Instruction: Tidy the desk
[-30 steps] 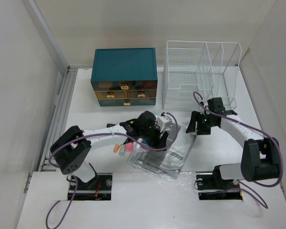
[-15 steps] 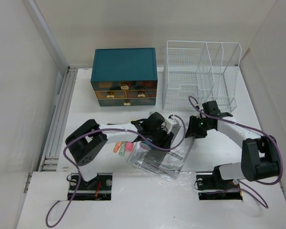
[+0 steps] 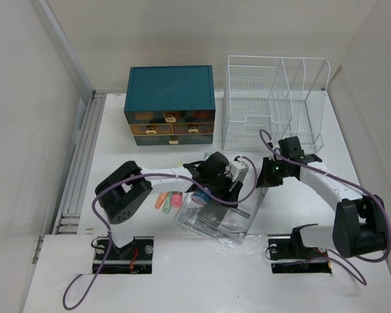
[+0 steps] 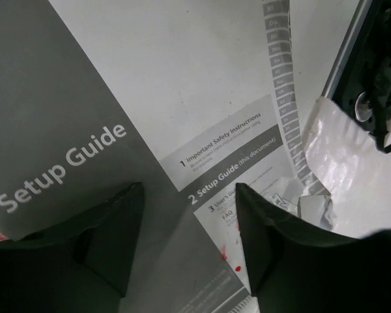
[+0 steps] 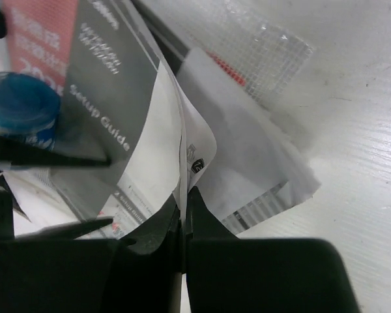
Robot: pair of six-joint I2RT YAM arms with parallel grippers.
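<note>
My left gripper will next grab the Setup Guide booklet (image 4: 58, 124) by its grey-side edge (image 4: 193, 251), as the booklet's white edge is already held by my right gripper.
On the white desk (image 3: 117, 150) lies a clear plastic sleeve (image 3: 212, 222) of papers with a grey "Setup Guide" booklet (image 4: 58, 124) on top. My left gripper (image 3: 229, 181) hovers just over that booklet; in the left wrist view the gripper (image 4: 189, 190) stands open, with only print showing between its fingers. At the booklet's right side my right gripper (image 3: 265, 177) is shut on the white edge of the booklet (image 5: 189, 140), which is pinched upright at the gripper (image 5: 184, 199) in the right wrist view.
A teal drawer box (image 3: 171, 104) stands at the back left and a white wire rack (image 3: 274, 104) at the back right. Small coloured markers (image 3: 167, 200) lie left of the sleeve. A blue round object (image 5: 16, 107) sits beside the booklet.
The right gripper has moved left to the booklet's white edge and closed on it. The left gripper has slid right across the booklet.
</note>
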